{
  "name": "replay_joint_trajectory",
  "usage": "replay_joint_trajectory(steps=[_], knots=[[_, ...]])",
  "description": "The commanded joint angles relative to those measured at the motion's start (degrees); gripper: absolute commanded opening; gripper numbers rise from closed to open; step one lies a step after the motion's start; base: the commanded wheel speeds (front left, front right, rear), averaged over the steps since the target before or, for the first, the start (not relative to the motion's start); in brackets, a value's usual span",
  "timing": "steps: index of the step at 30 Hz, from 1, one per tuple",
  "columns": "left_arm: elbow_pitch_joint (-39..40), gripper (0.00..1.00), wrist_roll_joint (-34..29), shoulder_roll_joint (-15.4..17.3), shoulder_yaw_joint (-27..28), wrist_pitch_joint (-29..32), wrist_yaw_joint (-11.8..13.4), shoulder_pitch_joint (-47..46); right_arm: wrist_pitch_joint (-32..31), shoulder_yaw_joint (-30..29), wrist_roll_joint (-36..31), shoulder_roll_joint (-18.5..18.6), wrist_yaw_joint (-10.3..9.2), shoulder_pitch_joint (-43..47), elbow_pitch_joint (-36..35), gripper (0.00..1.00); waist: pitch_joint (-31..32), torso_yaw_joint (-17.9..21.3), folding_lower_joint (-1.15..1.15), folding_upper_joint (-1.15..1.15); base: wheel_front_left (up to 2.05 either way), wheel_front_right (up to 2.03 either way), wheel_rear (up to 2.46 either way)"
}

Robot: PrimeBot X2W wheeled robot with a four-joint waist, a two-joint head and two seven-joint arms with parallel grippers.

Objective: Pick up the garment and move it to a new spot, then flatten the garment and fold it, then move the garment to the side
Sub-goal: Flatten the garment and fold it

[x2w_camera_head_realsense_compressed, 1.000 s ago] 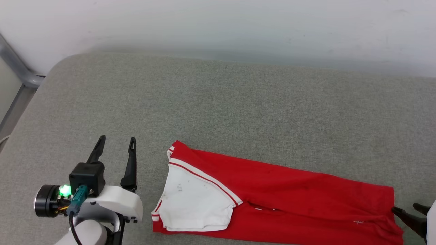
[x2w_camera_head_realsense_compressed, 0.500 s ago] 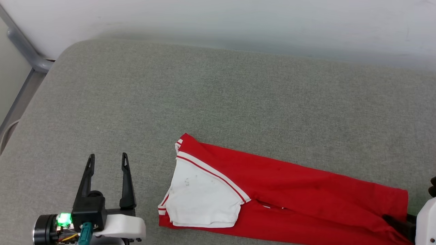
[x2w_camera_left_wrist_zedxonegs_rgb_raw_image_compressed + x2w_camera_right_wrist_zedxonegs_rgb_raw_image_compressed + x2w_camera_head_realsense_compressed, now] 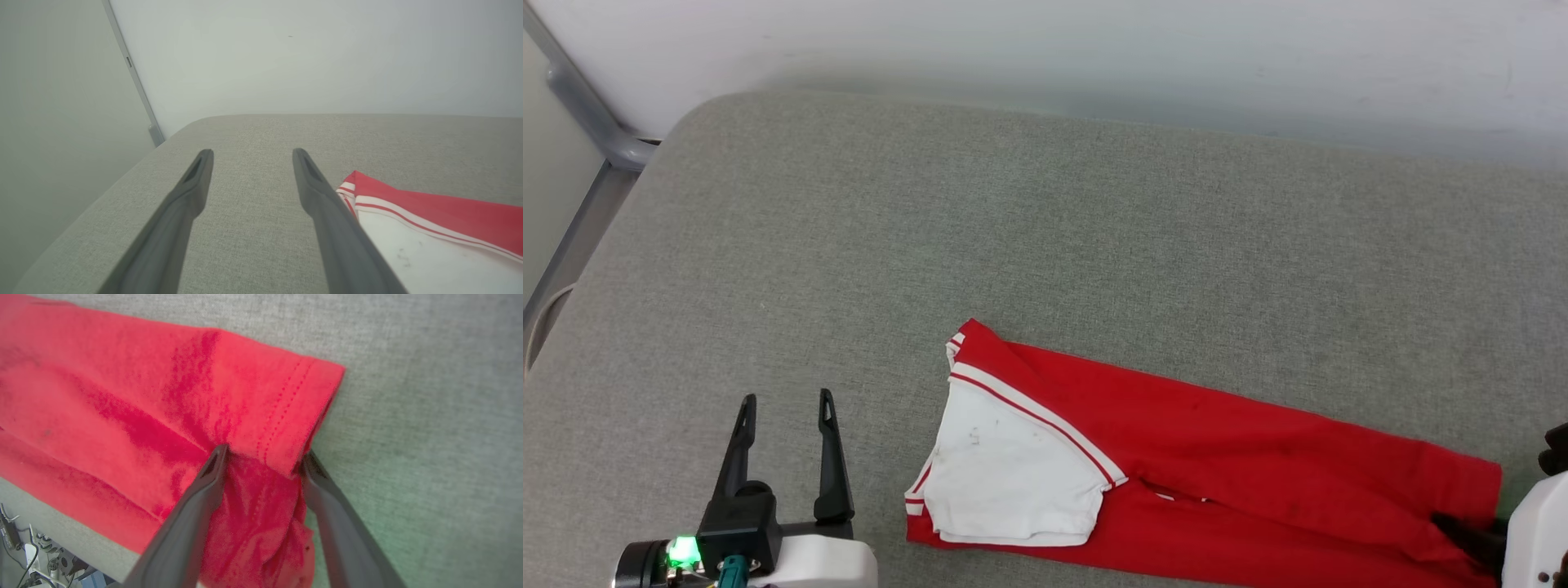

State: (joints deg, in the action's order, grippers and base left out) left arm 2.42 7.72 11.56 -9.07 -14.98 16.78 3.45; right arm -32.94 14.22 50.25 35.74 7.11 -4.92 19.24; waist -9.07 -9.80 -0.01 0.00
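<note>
I will next use my right gripper to grab the garment by its bunched red hem, because that hem stands up in a fold while the rest of the garment lies flat.
The garment lies folded into a long red strip on the grey cushion, its white sleeve with striped trim on top at the left end. My left gripper stands open to the left of the sleeve, apart from it; the left wrist view has my left gripper over bare cushion, with the garment beside its right finger. My right gripper is at the garment's right end. In the right wrist view the right gripper is spread wide, straddling the bunched hem of the garment.
The grey cushion stretches far behind the garment up to a pale wall. A metal rail runs past its left corner. Beyond the cushion's near edge, cables lie on the floor.
The camera has shifted. My right gripper has pushed from beside the hem onto it, so cloth now sits between its fingers. The left gripper has drawn back toward me, still open.
</note>
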Motion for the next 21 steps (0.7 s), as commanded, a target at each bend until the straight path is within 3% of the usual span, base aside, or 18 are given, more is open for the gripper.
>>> replay_joint_trajectory(steps=[1, 11, 21], knots=[[0.0, 1.00, -0.3, -0.3, 0.3, -0.3, -0.3, 0.7, -0.7, 3.3, 0.7, -3.3, 0.66, 1.1, 1.2, 0.00, 0.1, 0.0, 0.01, 0.00, 0.00, 0.00, 0.00], [-1.1, 1.00, -3.9, -3.5, 4.8, -0.3, -5.1, 1.8, 4.3, 2.4, 3.8, 2.2, 0.32, -1.1, 0.6, 0.00, 1.4, 1.0, 0.01, 0.00, 0.00, 0.00, 0.00], [-1.4, 1.00, -6.0, -5.0, 5.9, -0.3, -7.2, 2.3, 5.8, -2.0, 4.3, 8.5, 0.31, -1.7, 3.8, 0.00, 2.1, 1.7, 0.01, 0.00, 0.00, 0.00, 0.00]])
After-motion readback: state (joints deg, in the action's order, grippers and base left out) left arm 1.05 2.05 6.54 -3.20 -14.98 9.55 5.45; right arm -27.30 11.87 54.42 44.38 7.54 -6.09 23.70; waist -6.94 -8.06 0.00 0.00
